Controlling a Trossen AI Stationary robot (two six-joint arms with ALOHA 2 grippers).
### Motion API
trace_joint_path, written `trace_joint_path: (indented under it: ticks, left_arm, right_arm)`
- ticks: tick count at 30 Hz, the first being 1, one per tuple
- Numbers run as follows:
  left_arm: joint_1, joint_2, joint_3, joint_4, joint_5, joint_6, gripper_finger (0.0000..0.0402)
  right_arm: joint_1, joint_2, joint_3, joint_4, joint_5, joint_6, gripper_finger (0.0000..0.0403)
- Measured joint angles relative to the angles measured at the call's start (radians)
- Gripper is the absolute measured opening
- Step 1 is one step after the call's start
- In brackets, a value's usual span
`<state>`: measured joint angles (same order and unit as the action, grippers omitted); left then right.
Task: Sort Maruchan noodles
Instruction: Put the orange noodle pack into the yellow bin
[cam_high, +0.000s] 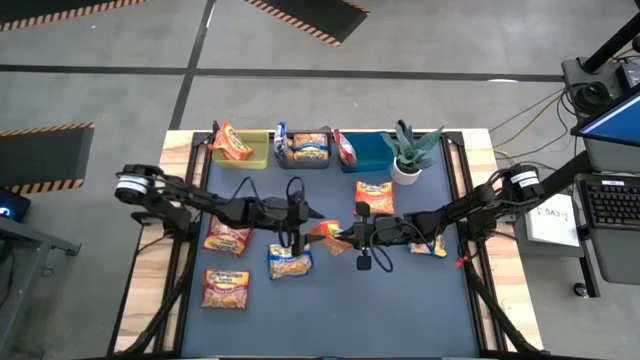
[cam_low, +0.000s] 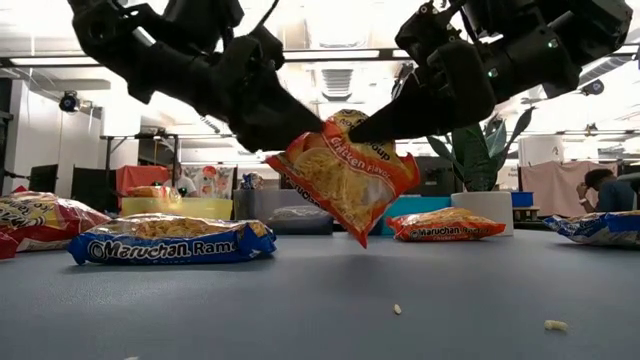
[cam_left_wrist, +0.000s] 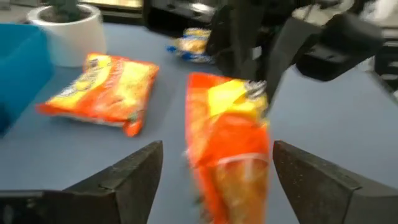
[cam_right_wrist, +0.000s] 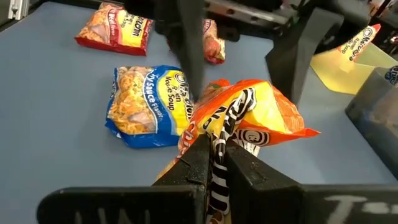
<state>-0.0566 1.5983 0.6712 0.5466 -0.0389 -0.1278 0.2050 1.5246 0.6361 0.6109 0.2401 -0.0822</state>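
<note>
The orange packet should go into the yellow-green bin (cam_high: 256, 143), so the left gripper needs to pick it up next by the packet's end (cam_high: 317, 231) opposite its logo.
An orange Maruchan noodle packet (cam_low: 345, 180) hangs at the table's middle, with my right gripper (cam_right_wrist: 214, 146) shut on it from the right. My left gripper (cam_left_wrist: 217, 149) is open. Its two fingers stand on either side of the packet's other end, apart from it. Loose packets lie flat on the blue mat: a blue one (cam_high: 290, 262), two red-orange ones (cam_high: 227, 238) (cam_high: 226, 288), an orange one (cam_high: 375, 197), and one (cam_high: 428, 245) partly under my right arm. My right gripper pinches the orange packet's crumpled upper end (cam_right_wrist: 219, 124) between its two shut fingers. The fingers come from the table's right, nearly level and slanting a little down. The packet hangs tilted below them. I cannot tell whether its lowest corner (cam_low: 362, 240), close to the mat, touches.
Along the far edge stand a yellow-green bin (cam_high: 250, 155) with an orange packet, a grey bin (cam_high: 305, 160) with blue packets, a blue bin (cam_high: 372, 152) with a red packet, and a potted plant (cam_high: 410, 155). Small crumbs (cam_low: 398, 309) lie on the near mat.
</note>
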Motion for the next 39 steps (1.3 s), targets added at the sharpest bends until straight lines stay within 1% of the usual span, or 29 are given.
trace_joint_path:
  ticks: [6, 10, 14, 18, 20, 23, 27, 31, 34, 36, 39]
  left_arm:
    - [0.0, 0.084, 0.034, 0.012, 0.006, -0.023, 0.0294]
    - [0.0, 0.116, 0.055, 0.026, 0.006, -0.022, 0.0284]
    - [-0.001, 0.113, 0.056, 0.03, 0.006, -0.013, 0.0257]
    - [-0.001, 0.11, 0.056, 0.029, 0.005, -0.013, 0.0214]
    - [-0.002, 0.11, 0.056, 0.028, 0.005, -0.017, 0.019]
    - [-0.001, 0.11, 0.055, 0.027, 0.003, -0.02, 0.0158]
    - [-0.001, 0.111, 0.055, 0.028, 0.002, -0.02, 0.013]
    - [-0.001, 0.11, 0.055, 0.028, 0.0, -0.021, 0.0123]
    - [-0.001, 0.096, 0.055, 0.012, 0.0, -0.026, 0.0121]
    - [-0.001, 0.062, 0.055, -0.036, -0.001, -0.027, 0.0121]
    - [-0.001, -0.019, 0.054, -0.143, -0.024, -0.027, 0.0121]
  right_arm:
    - [0.0, 0.0, 0.0, -0.004, 0.0, -0.006, 0.0018]
    - [0.0, 0.001, 0.0, -0.007, 0.0, -0.007, 0.0018]
    - [0.0, 0.001, 0.0, -0.007, 0.0, -0.007, 0.0018]
    - [0.0, 0.001, 0.0, -0.003, 0.001, 0.012, 0.0018]
    - [-0.001, 0.001, 0.0, -0.002, 0.001, 0.035, 0.0026]
    - [-0.001, 0.001, 0.0, 0.001, 0.0, 0.062, 0.0051]
    - [-0.001, -0.002, 0.0, 0.001, -0.001, 0.069, 0.01]
    - [0.0, -0.014, 0.0, -0.001, -0.004, 0.074, 0.0152]
    - [0.0, -0.053, 0.0, -0.017, -0.003, 0.071, 0.0186]
    - [0.0, -0.1, 0.0, -0.042, -0.001, 0.059, 0.0204]
    - [0.0, -0.186, 0.0, -0.102, 0.047, 0.008, 0.0224]
